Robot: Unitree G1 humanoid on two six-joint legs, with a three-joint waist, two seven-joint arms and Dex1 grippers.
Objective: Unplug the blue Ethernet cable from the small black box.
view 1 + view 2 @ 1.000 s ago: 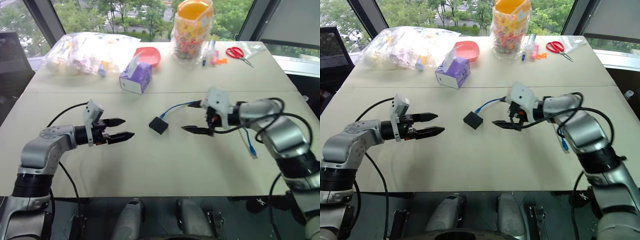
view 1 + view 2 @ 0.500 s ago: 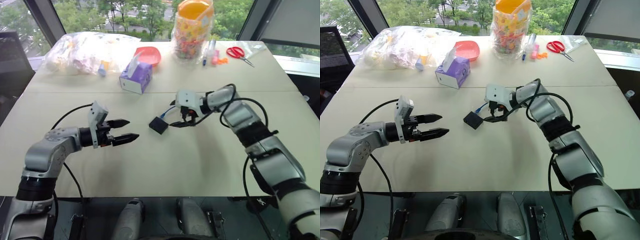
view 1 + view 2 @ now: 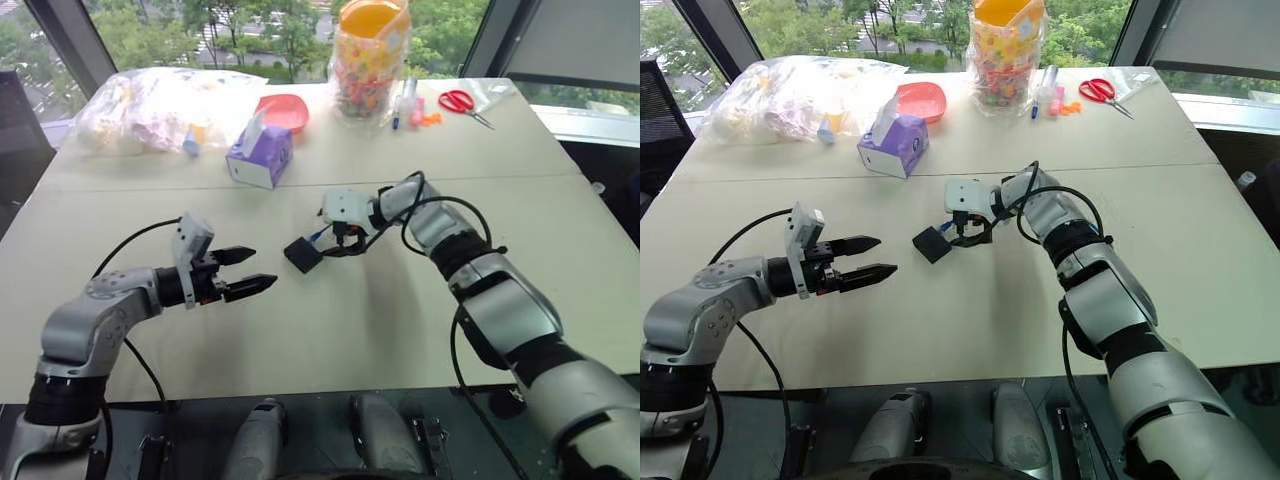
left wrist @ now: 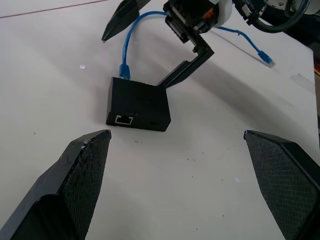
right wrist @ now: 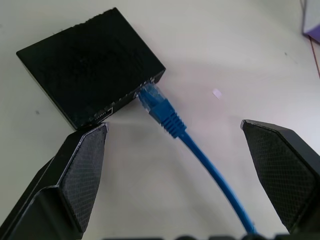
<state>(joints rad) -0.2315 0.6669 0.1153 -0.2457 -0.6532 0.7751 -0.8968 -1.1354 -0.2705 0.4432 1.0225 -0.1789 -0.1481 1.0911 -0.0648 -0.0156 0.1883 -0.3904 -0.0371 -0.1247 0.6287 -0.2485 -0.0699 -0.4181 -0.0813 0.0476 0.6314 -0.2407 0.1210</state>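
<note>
My left gripper grabs the small black box's empty-port end (image 3: 294, 261) next, since the blue plug and my right gripper's fingers crowd one side.
The small black box (image 3: 302, 254) lies flat on the table's middle. The blue Ethernet cable (image 5: 210, 170) is plugged into the box's side; its plug (image 5: 159, 106) sits in the port. My right gripper (image 3: 338, 241) is open and angled down right beside the box, one finger on each side of the cable just behind the plug, not touching it. My left gripper (image 3: 262, 268) is open with nothing in it, hovering a short way from the box on the opposite side and pointing at it. In the left wrist view the box (image 4: 137, 104) shows an empty port facing me.
Along the far side stand a purple tissue box (image 3: 258, 158), a red bowl (image 3: 285, 110), a clear bag of items (image 3: 160, 100), a candy jar (image 3: 365, 60), pens (image 3: 405, 100) and red scissors (image 3: 462, 103). The cable's loose end (image 4: 265, 57) lies beyond the right arm.
My right gripper has swung left and down, from beside the cable's loop to the plug at the box. The left gripper has stayed about where it was. The head view has shifted a little.
</note>
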